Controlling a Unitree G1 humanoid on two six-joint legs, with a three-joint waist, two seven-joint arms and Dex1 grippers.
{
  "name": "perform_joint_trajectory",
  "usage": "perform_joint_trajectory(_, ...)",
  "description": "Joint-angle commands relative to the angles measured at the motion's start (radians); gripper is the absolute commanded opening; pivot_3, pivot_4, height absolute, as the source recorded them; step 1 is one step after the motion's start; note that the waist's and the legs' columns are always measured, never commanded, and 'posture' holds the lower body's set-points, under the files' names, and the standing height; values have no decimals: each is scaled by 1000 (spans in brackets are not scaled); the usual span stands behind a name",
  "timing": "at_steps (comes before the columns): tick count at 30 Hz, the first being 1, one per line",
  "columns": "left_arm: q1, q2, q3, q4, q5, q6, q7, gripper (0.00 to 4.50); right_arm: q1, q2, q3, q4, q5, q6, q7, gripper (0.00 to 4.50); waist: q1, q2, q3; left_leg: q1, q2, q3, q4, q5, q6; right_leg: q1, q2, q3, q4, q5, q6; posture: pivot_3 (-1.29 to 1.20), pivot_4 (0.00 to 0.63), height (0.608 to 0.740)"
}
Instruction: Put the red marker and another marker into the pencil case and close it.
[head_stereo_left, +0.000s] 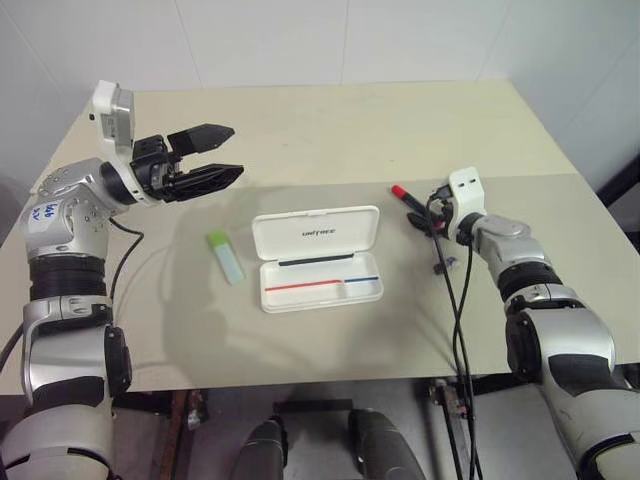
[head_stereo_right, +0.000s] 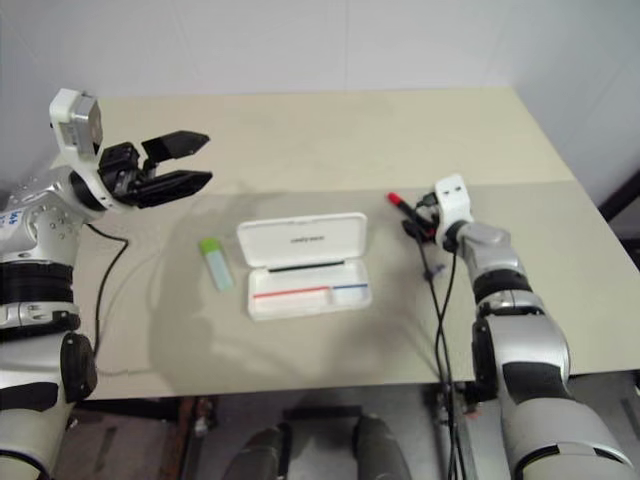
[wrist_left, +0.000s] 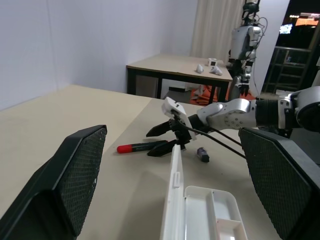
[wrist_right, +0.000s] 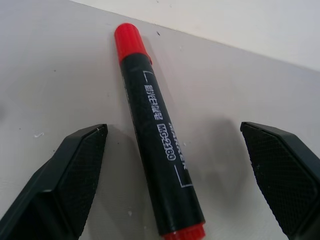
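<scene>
I should close my right gripper, and that would hold the red marker. My fingers are low beside the marker's black body (wrist_right: 155, 135) in the right wrist view.
The red marker (wrist_right: 157, 135), black-barrelled with a red cap, lies flat on the table to the right of the pencil case. My right gripper (head_stereo_left: 416, 211) is open and low over it, one finger on each side of the barrel without touching it. The white pencil case (head_stereo_left: 318, 258) lies open at the table's middle, lid tipped back, its tray with red and blue lines empty. The other marker, a green-capped highlighter (head_stereo_left: 225, 256), lies left of the case. My left gripper (head_stereo_left: 236, 150) is open and empty, raised above the table behind the highlighter, pointing right.
A small purple object (head_stereo_left: 447, 263) lies on the table just in front of my right wrist, by the black cable (head_stereo_left: 455, 310). The table's front edge (head_stereo_left: 300, 382) is close. Across the room stand another table (wrist_left: 180, 65) and another robot (wrist_left: 245, 40).
</scene>
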Motion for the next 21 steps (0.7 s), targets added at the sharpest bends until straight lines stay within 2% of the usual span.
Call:
perform_joint_trajectory(1,1,11,22,-37,-9,-21,-9,4497,-11,15,-27,41,9,120,-27,4320,-1,0,0,0,0,0,1,0,0,0,0,0,1,0,0,0,150,740)
perform_joint_trajectory(3,3,10,24,-42,-9,-26,-7,4500,-16,19,-39,49,10,167,-48,3858,-2,0,0,1,0,0,2,1,0,0,0,0,3,0,0,0,150,740)
perform_joint_trajectory(12,25,15,43,-91,-18,-31,10,4500,-45,20,-47,19,-5,129,-40,746,-13,-1,-1,1,0,-1,2,1,0,0,0,0,4,0,-1,0,150,740)
perform_joint_trajectory(15,50,20,50,-133,-25,-25,16,4500,-74,6,-59,-8,0,60,-50,654,-15,-1,0,1,0,-1,2,1,0,0,0,0,4,0,-1,0,150,740)
perform_joint_trajectory(21,102,18,72,-219,-48,-9,37,4500,-121,-5,-95,-127,56,-3,54,654,-18,0,0,1,0,0,0,1,0,-2,0,2,4,0,-1,0,150,740)
